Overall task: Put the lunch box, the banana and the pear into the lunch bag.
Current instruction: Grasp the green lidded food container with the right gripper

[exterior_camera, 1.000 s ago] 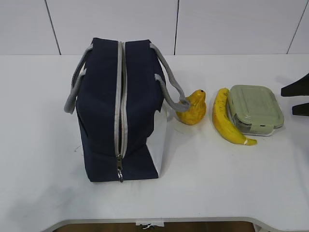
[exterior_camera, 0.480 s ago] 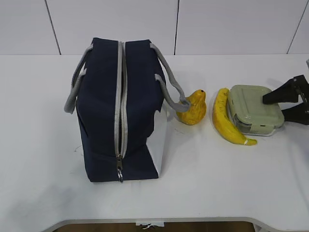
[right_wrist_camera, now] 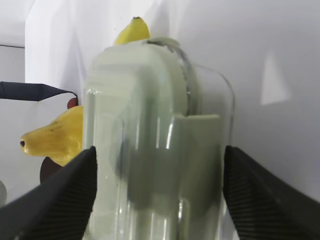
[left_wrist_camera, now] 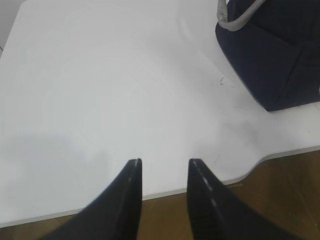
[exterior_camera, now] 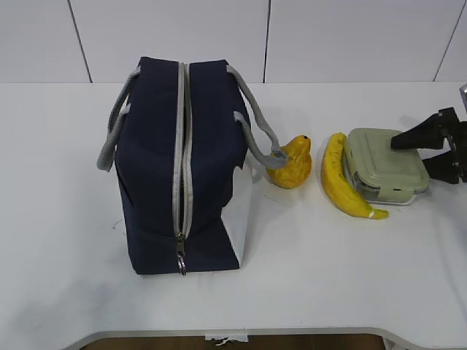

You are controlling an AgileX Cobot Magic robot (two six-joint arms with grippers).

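Observation:
The banana (exterior_camera: 339,182) lies close against one side of the lunch box, so my right gripper should grab the lunch box (exterior_camera: 379,162) by its end that faces away from the banana.
The navy lunch bag (exterior_camera: 157,182) stands left of centre, its grey zipper (exterior_camera: 181,153) open. The yellow pear (exterior_camera: 292,164), the banana (exterior_camera: 339,182) and the green-lidded lunch box (exterior_camera: 379,162) lie in a row to its right. My right gripper (exterior_camera: 412,154) is open, its fingers on either side of the lunch box's right end. In the right wrist view the lunch box (right_wrist_camera: 160,125) fills the gap in the right gripper (right_wrist_camera: 160,150), with the banana tip (right_wrist_camera: 132,30) and pear (right_wrist_camera: 55,135) behind. My left gripper (left_wrist_camera: 165,162) is open and empty over the table's front edge; the bag (left_wrist_camera: 275,55) is at the upper right.
The white table (exterior_camera: 328,270) ends at a white wall behind. The bag's grey rope handle (exterior_camera: 255,124) hangs down against the pear. In the left wrist view the table's front edge (left_wrist_camera: 210,185) runs just beyond the fingertips, with brown floor below.
My right gripper has come in from the right edge of the exterior view and now straddles the lunch box's right end. Nothing else has moved.

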